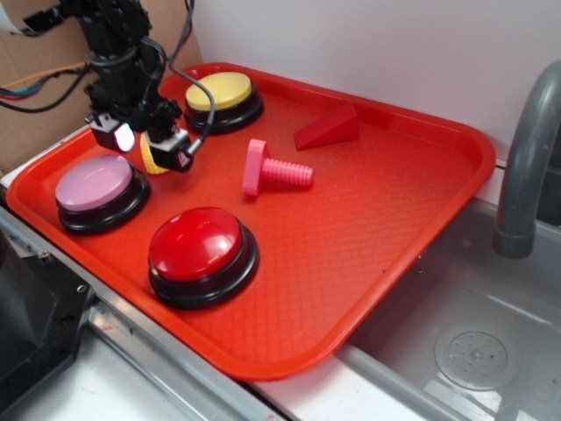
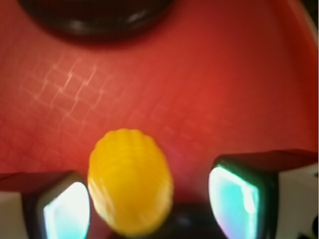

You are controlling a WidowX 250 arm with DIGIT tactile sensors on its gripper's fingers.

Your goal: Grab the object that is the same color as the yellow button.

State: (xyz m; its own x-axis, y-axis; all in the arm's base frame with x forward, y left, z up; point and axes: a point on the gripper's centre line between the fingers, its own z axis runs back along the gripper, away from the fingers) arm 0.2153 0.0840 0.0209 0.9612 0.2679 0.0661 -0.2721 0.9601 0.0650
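My fingertips are beside the corn, low over the red tray, so my gripper closes on the yellow corn point(image 1: 151, 158) next.
The yellow corn-cob toy point(image 1: 150, 161) lies on the red tray point(image 1: 377, 210) between the yellow button point(image 1: 219, 90) and the pink-topped button point(image 1: 94, 182). My gripper point(image 1: 147, 146) is lowered over it with one finger on each side. In the wrist view the corn point(image 2: 129, 181) sits between the pads, close against the left pad point(image 2: 67, 211), with a gap to the right pad point(image 2: 234, 199). The gripper point(image 2: 149, 206) is open around the corn. The corn is mostly hidden by the fingers in the exterior view.
A pink bolt point(image 1: 272, 169), a red wedge point(image 1: 329, 129) and a red-topped button point(image 1: 195, 244) also lie on the tray. A black button base point(image 2: 94, 15) is just ahead. A sink point(image 1: 473, 351) and grey faucet point(image 1: 526, 158) are at the right.
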